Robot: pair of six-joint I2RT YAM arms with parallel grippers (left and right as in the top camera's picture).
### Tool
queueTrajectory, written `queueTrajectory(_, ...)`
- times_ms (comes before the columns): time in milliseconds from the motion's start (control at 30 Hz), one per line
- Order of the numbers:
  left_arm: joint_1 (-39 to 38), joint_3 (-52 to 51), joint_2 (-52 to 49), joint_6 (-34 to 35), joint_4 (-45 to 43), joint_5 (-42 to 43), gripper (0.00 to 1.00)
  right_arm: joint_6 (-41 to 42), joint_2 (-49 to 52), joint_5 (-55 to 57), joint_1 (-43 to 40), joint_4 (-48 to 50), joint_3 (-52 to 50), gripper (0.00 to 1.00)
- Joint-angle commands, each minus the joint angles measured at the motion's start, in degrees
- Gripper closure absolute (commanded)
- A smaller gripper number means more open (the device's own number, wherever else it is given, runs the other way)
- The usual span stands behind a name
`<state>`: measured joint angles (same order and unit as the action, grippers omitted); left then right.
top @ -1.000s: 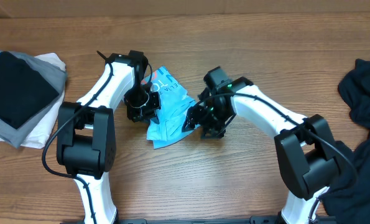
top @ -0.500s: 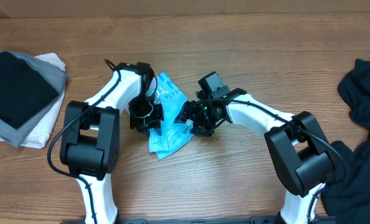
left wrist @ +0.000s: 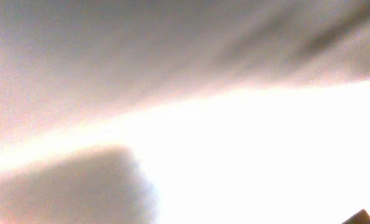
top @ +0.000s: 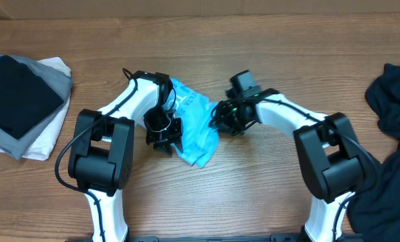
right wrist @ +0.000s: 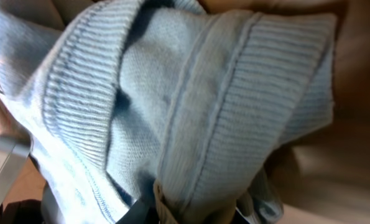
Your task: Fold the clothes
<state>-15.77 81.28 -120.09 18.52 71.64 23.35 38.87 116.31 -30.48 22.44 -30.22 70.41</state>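
Note:
The sky-blue T-shirt is to go on top of the stack. My left gripper next needs to grab it by its edge facing the folded stack.
A crumpled sky-blue T-shirt [top: 194, 126] lies in the middle of the wooden table between my two arms. At its right edge my right gripper [top: 220, 119] is shut on the cloth. In the right wrist view the ribbed collar [right wrist: 234, 106] fills the picture, with a fold pinched in my right gripper [right wrist: 194, 211] at the bottom edge. My left gripper [top: 163, 139] hangs over the shirt's left edge, and the overhead view does not show how its jaws stand. The left wrist view is a washed-out blur.
A folded stack of black, grey and white clothes [top: 21, 101] sits at the far left. A heap of black clothes [top: 391, 128] covers the right edge of the table [top: 287, 54].
The shirt has shifted right and toward the front. My left gripper moved forward along its left edge. My right gripper swung back to the right and closed on the cloth.

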Motion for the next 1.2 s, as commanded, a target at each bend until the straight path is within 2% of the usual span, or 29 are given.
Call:
queueTrajectory(0, -0.07, -0.48, 6.05, -2.67, -2.38, 1.92, 0.55, -7.34, 1.55, 8.11, -5.55, -2.78, 3.28, 0.82)
queueTrajectory(133, 1.31, -0.48, 11.32, -2.89, -8.74, 0.22, 0.44, -12.94, 1.55, 15.1, -7.37, -10.64, 7.74, 0.8)
queueTrajectory(233, 3.74, -0.48, 12.63, -2.29, -17.53, -1.14, 0.25, -15.32, 1.55, 19.87, -7.41, -14.16, 8.9, 0.78)
queueTrajectory(400, 5.92, -0.5, 10.71, -6.84, -33.62, -0.68, 0.17, -16.96, 1.55, 20.39, -7.41, -15.43, 8.9, 0.76)
queueTrajectory(500, 5.97, -0.5, 8.17, -8.79, -39.76, 0.48, 0.11, -17.73, 1.55, 20.37, -7.23, -15.78, 8.9, 0.75)
queueTrajectory(600, 5.97, -0.46, 4.07, -12.66, -45.7, 6.51, 0.08, -17.73, 1.55, 20.35, -7.17, -16.33, 8.9, 0.74)
queueTrajectory(700, 6.01, -0.44, 0.2, -13.44, -50.66, 12.48, 0.05, -17.75, 1.55, 20.37, -7.19, -16.87, 8.9, 0.74)
queueTrajectory(867, 5.64, -0.42, -5.27, -12.66, -54.49, 17.84, 0.04, -17.73, 1.55, 20.37, -7.19, -17.53, 8.9, 0.73)
queueTrajectory(967, 4.2, -0.42, -7.87, -11.23, -54.03, 20.94, 0.1, -17.73, 1.55, 20.37, -7.19, -17.62, 8.9, 0.73)
queueTrajectory(1067, 2.93, -0.42, -8.5, -11.26, -52.15, 21.29, 0.24, -17.73, 1.55, 20.37, -7.19, -18.16, 8.9, 0.73)
queueTrajectory(1167, 2.16, -0.44, -8.59, -11.26, -50.66, 21.27, 0.44, -17.73, 1.55, 20.37, -7.19, -18.38, 8.9, 0.73)
